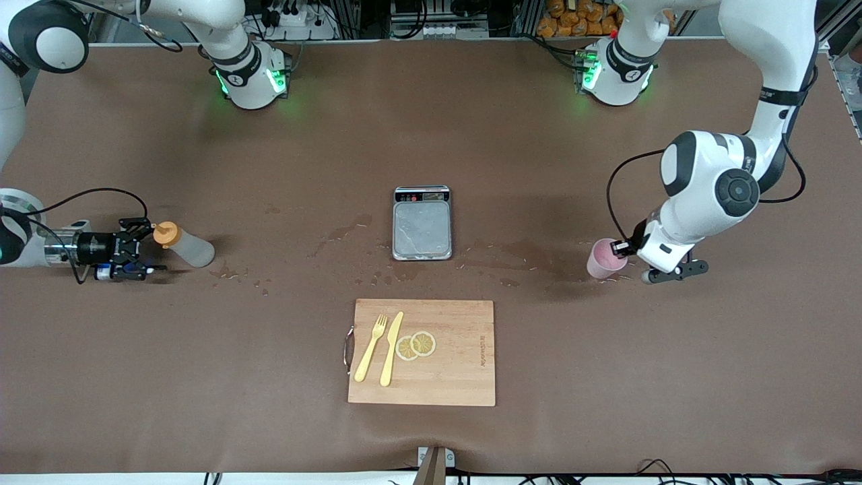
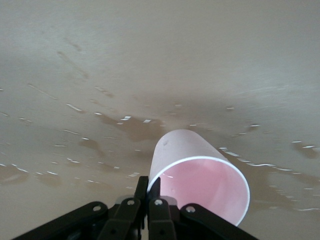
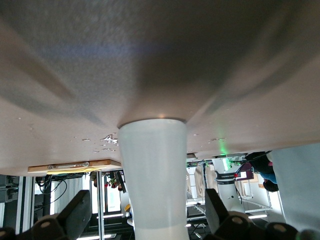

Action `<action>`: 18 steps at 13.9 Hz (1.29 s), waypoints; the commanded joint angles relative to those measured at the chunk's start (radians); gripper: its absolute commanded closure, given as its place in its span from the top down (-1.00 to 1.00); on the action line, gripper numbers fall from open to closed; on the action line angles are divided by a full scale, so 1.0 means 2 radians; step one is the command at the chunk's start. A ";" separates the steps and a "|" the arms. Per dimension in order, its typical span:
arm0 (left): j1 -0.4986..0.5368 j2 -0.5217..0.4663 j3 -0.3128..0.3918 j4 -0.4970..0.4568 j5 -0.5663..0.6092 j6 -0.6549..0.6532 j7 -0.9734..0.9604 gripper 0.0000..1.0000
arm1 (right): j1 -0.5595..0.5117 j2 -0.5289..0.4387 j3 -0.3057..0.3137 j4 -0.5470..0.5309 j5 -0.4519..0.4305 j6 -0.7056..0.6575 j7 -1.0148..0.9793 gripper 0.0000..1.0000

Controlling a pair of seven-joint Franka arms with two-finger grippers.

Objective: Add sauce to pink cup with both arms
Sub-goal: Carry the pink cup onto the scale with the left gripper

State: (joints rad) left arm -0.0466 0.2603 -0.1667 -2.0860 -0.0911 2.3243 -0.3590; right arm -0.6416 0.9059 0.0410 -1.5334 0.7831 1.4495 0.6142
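The bottle's orange cap (image 1: 167,234) has to stay free to add sauce to the pink cup. My right gripper will next pick the bottle up by its translucent body (image 1: 190,246).
The pink cup (image 1: 601,261) stands on the brown table toward the left arm's end. My left gripper (image 1: 623,248) is shut on its rim. In the left wrist view one finger is inside the pink cup (image 2: 190,150) and one outside, with my left gripper (image 2: 151,184) pinching the wall between them. The sauce (image 1: 192,248), a translucent bottle with an orange cap, stands toward the right arm's end. My right gripper (image 1: 143,248) is level with it and open. In the right wrist view the sauce (image 3: 152,170) sits between the spread fingers of my right gripper (image 3: 149,210), with a gap on each side.
A small kitchen scale (image 1: 422,225) sits mid-table. Nearer the front camera lies a wooden cutting board (image 1: 458,377) with a yellow fork (image 1: 370,347), a yellow knife (image 1: 392,347) and lemon slices (image 1: 416,345). Wet patches (image 1: 337,232) mark the table around the scale and the cup.
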 commanded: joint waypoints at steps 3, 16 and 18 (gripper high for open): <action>-0.004 -0.003 -0.078 0.086 -0.004 -0.085 -0.154 -1.00 | 0.015 0.013 -0.001 0.010 0.013 0.004 -0.007 1.00; -0.190 0.172 -0.134 0.289 0.061 -0.101 -0.458 -1.00 | 0.032 0.013 -0.001 0.001 0.012 -0.013 -0.043 0.20; -0.202 0.196 -0.134 0.297 0.096 -0.092 -0.481 -1.00 | 0.032 0.013 -0.001 0.000 0.013 -0.013 -0.046 -0.22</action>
State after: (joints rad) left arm -0.4198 0.5786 -0.4424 -1.5644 0.0372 2.1351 -1.2711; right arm -0.5786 0.9255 0.0420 -1.5364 0.7889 1.4288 0.5440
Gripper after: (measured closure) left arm 0.969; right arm 0.370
